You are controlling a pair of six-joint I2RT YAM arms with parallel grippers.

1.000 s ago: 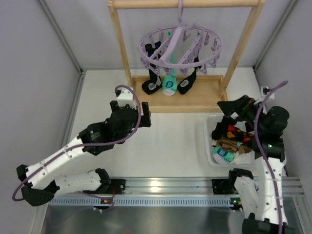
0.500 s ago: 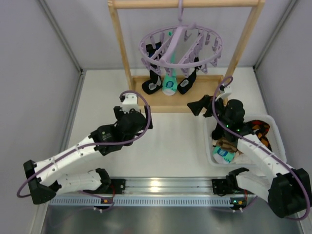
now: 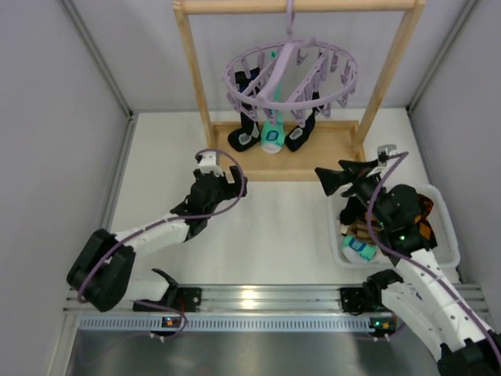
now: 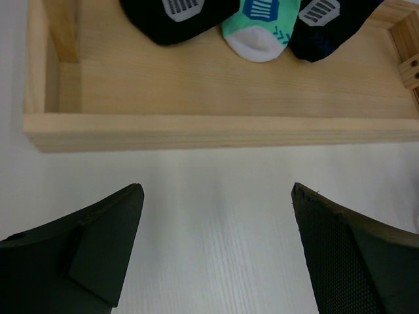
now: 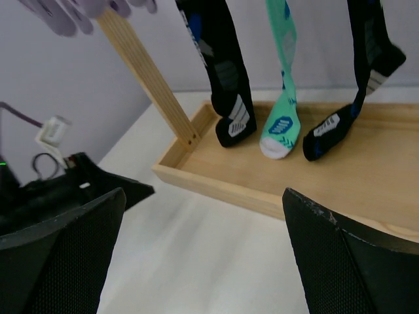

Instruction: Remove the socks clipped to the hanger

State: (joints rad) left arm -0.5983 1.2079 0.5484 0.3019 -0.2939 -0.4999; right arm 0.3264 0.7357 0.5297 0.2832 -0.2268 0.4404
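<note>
My left gripper should grab the nearer black sock by its hanging foot, so its clipped end stays free to be unclipped.
The lavender ring hanger (image 3: 291,72) hangs by its hook from the wooden rack's top bar. Three socks are clipped to it: a black one (image 3: 244,135) on the left, a teal-white one (image 3: 272,137) in the middle, a black one (image 3: 300,133) on the right. They also show in the right wrist view, the black (image 5: 230,98), the teal-white (image 5: 280,124) and the black (image 5: 363,78); their toes show in the left wrist view (image 4: 258,19). My left gripper (image 3: 232,182) is open and empty, just in front of the rack's base. My right gripper (image 3: 335,178) is open and empty, near the base's right end.
The wooden frame rack (image 3: 196,78) stands at the back with a shallow wooden tray base (image 4: 196,124). A white bin (image 3: 442,211) at the right holds loose socks, among them an argyle one (image 3: 419,213) and a teal-patched one (image 3: 360,249).
My left gripper has moved forward to the rack's base. My right gripper swung left toward the rack, then eased back a little to the right.
</note>
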